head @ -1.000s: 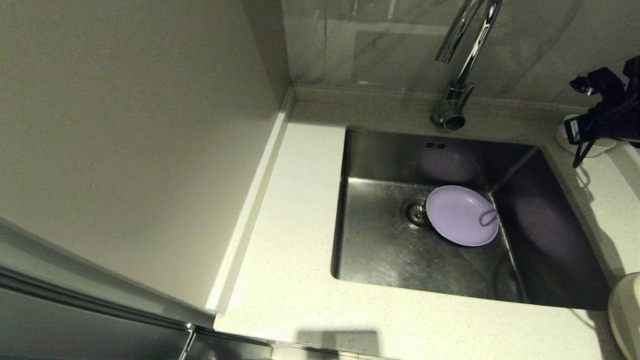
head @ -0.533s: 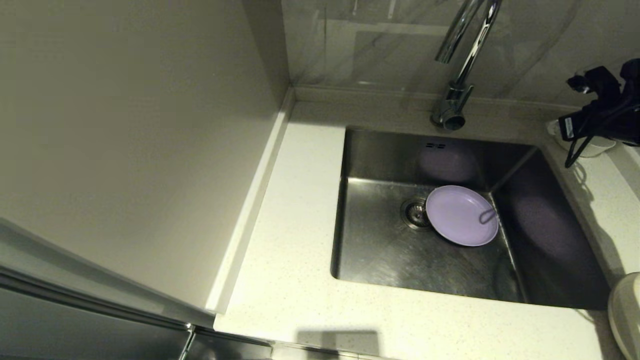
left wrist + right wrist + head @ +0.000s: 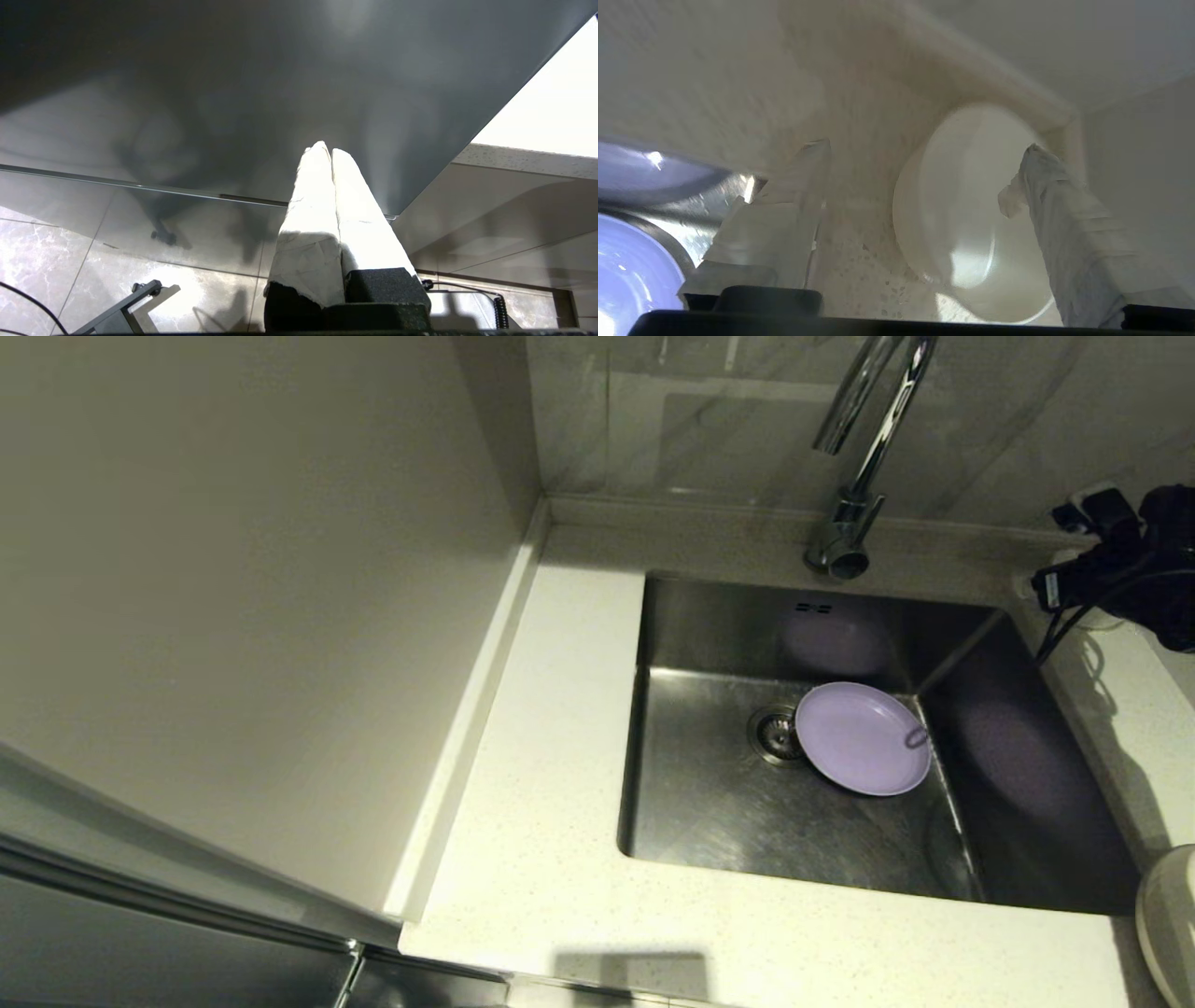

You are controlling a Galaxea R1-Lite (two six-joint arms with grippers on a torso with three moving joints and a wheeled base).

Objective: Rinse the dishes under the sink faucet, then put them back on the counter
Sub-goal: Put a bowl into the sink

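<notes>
I need to pick up the bowl next with my right gripper, by the bowl's rim on the sink side, because the raised counter edge (image 3: 1009, 75) is close behind the bowl.
A lavender plate (image 3: 864, 737) lies in the steel sink (image 3: 709, 803) beside the drain, under the chrome faucet (image 3: 864, 457). My right gripper (image 3: 1074, 583) hangs over the counter's far right corner. In the right wrist view it (image 3: 924, 149) is open, with the small white bowl (image 3: 971, 219) standing on the speckled counter (image 3: 859, 261) between and beyond the fingers, against the raised back edge. In the head view the bowl (image 3: 1104, 619) is mostly hidden under that gripper. The left gripper (image 3: 327, 150) is shut on nothing, parked low beside the cabinet.
A round, pale container stands on the counter at the near right edge of the head view. A broad strip of counter (image 3: 541, 728) runs left of the sink, bounded by a tall cabinet side (image 3: 261, 616). The lavender plate (image 3: 626, 261) also shows in the right wrist view.
The right gripper has shifted slightly to the left and toward the front over the counter corner, and it still covers much of the white bowl. The lavender plate has stayed in place.
</notes>
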